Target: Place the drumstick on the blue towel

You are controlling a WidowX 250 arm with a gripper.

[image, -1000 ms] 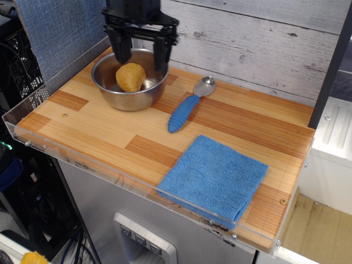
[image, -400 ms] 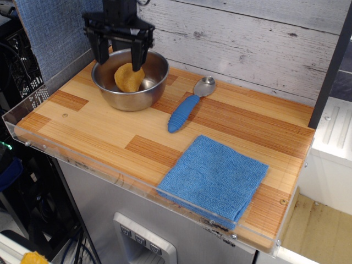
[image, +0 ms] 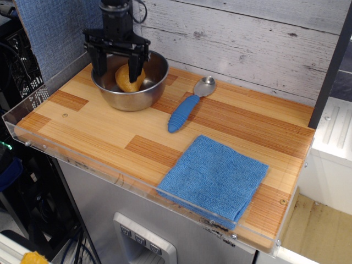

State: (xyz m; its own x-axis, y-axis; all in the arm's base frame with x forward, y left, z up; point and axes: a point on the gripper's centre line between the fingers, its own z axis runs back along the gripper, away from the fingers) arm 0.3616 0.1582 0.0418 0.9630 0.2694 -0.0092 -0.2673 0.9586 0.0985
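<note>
I should place the golden-brown drumstick on the blue towel (image: 214, 177), so next I should grab it with my gripper by its thick meaty part (image: 126, 80).
The golden-brown drumstick (image: 124, 80) lies inside a steel bowl (image: 147, 94) at the back left of the wooden table. My gripper (image: 116, 77) hangs over the bowl's left half with its jaws open. One finger is by the left rim and the other (image: 133, 69) stands in front of the drumstick, hiding part of it. Whether the fingers touch the drumstick cannot be told. The blue towel (image: 214, 177) lies flat near the table's front right edge, with nothing on it.
A blue-handled metal spoon (image: 183, 113) lies between the bowl and the towel. A grey plank wall runs behind the table. A clear plastic lip (image: 82, 165) borders the front and left edges. A blue panel (image: 55, 33) stands at the back left.
My gripper has moved left and come down lower over the bowl. The drumstick is still in the bowl.
</note>
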